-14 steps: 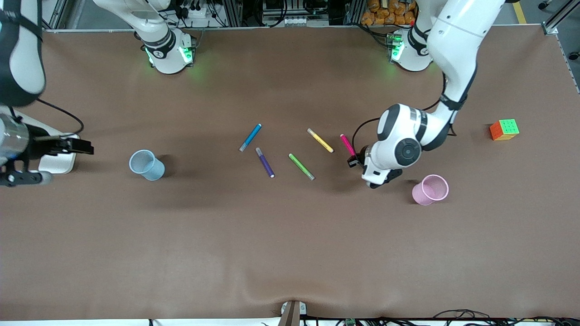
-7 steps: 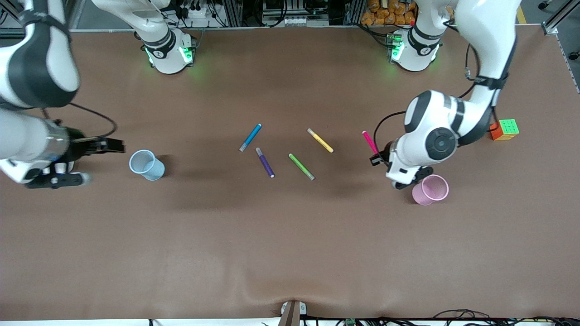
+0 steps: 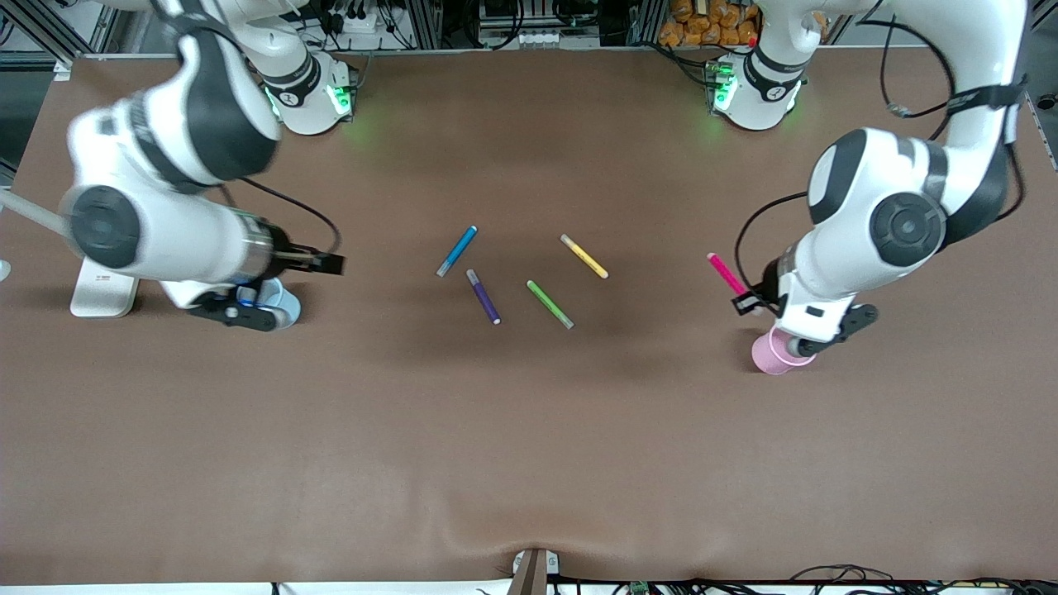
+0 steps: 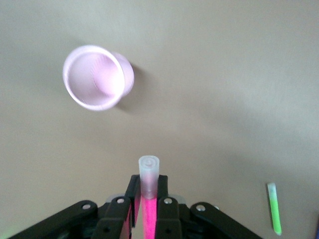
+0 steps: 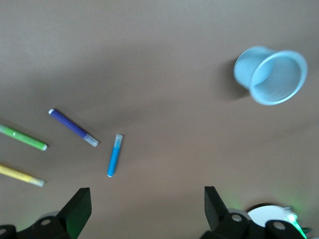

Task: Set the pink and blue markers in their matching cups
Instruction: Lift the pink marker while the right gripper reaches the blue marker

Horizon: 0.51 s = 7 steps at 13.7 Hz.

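Observation:
I need to grab the blue marker by its pale cap (image 3: 443, 269) with my right gripper next. Then I should put the marker in the blue cup (image 3: 281, 302).
My left gripper (image 3: 746, 301) is shut on the pink marker (image 3: 719, 271), holding it in the air over the table just beside the pink cup (image 3: 770, 355). From the left wrist, the marker's pale cap (image 4: 149, 172) sticks out between the fingers (image 4: 168, 206), and the pink cup (image 4: 97, 77) stands upright and empty. The blue marker (image 3: 457, 250) lies mid-table. My right gripper (image 3: 324, 264) hangs open beside the blue cup (image 3: 281, 302), which its arm partly hides. The right wrist view shows the blue cup (image 5: 271, 74), the blue marker (image 5: 114, 155) and the open right gripper (image 5: 147, 201).
A purple pen (image 3: 483, 297), a green pen (image 3: 550, 304) and a yellow pen (image 3: 583, 256) lie near the blue marker at mid-table. A white block (image 3: 102, 297) sits on the table at the right arm's end.
My left gripper has carried the pink marker toward the left arm's end, up to the pink cup. My right arm has swung in from the table's end to beside the blue cup.

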### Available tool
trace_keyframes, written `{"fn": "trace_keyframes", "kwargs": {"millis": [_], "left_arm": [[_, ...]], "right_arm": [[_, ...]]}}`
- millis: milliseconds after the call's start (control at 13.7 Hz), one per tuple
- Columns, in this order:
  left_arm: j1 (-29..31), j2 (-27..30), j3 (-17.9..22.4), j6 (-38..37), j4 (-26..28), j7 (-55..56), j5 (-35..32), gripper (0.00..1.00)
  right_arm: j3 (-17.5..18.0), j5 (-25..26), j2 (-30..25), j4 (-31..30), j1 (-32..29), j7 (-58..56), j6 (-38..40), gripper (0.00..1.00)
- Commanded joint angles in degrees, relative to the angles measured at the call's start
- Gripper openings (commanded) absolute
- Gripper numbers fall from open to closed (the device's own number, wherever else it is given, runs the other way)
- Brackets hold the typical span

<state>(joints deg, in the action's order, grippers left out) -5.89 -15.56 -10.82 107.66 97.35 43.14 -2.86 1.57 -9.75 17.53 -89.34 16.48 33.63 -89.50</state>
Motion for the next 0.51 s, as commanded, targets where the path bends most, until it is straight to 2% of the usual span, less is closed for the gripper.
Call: {"fn": "trace_keyframes", "kwargs": {"millis": [0,146,219,292,438], "left_arm": [[0.8,0.8,-0.2,-2.2,-3.6,0.7,-3.8,0.0],[3.1,1.2,-0.3,-2.2,-4.9,0.1,-4.1,0.0],[3.3,1.5,-0.2,-2.2,-5.2,-0.7,-4.1,0.0],[3.5,1.6,-0.1,-2.2,-5.9,-2.0,-4.9,0.0],[4.8,2.0,-0.2,-2.2,-6.3,-4.3,-6.0,0.0]], "right_arm": [[-0.5,-0.8,-1.4,-7.1,3.9,8.1,-5.0,1.0],[-0.3,-1.8,-1.4,-12.8,4.3,11.3,-11.4,1.0],[-0.5,-6.8,-1.9,-17.0,4.5,13.1,-15.8,1.0],[-0.5,-9.6,-4.0,-21.8,4.1,13.4,-20.7,1.0],[-0.5,-10.0,-4.2,-26.0,5.2,14.4,-26.1,1.0]]}}
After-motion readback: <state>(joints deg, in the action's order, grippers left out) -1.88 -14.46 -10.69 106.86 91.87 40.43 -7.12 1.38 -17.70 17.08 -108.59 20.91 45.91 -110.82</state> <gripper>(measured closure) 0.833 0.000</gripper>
